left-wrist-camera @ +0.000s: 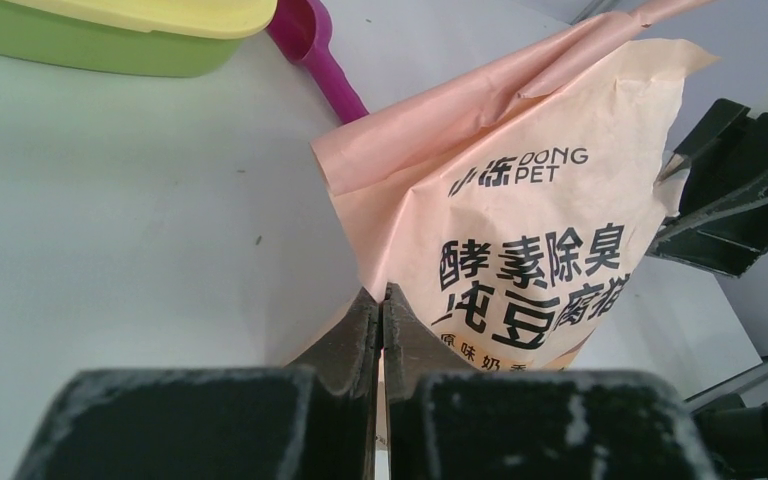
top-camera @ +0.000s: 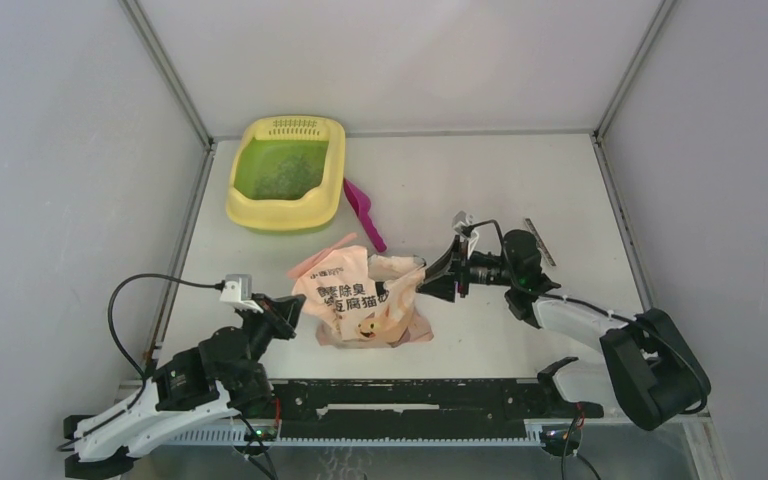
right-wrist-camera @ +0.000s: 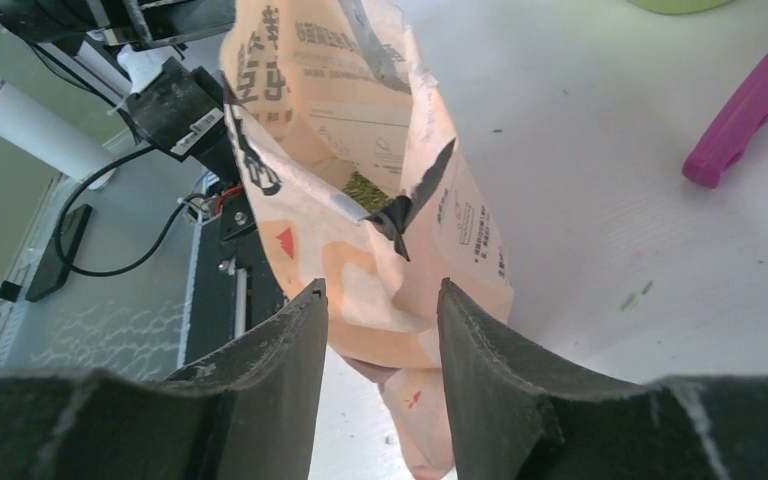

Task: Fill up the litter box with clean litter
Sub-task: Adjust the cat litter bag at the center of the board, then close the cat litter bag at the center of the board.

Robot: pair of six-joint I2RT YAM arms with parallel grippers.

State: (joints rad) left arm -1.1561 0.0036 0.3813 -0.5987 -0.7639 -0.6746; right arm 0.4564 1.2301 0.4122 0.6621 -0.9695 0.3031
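Note:
The bag needs both my grippers to move it and lay it flat, so my right gripper should next grab the corner (top-camera: 419, 273) of the bag opposite my left gripper.
The pale yellow litter box (top-camera: 250, 212) with its green floor stands at the far left of the table; its rim (left-wrist-camera: 160, 15) also shows in the left wrist view. A thin speckled layer of clean litter (top-camera: 285, 178) lies inside it. More granules (right-wrist-camera: 365, 190) show through the torn mouth of a peach printed bag (top-camera: 365, 300) that stands mid-table. My left gripper (left-wrist-camera: 382, 295) is shut on the bag's (left-wrist-camera: 520, 200) lower left edge. My right gripper (right-wrist-camera: 380, 290) is open, its jaws either side of the bag's (right-wrist-camera: 360, 100) right corner without pinching it.
A magenta scoop (top-camera: 363, 210) lies just right of the litter box, between it and the bag. A thin grey strip (top-camera: 540, 242) lies at the right. A few stray granules (right-wrist-camera: 635, 295) dot the table. Grey walls close in the table on three sides.

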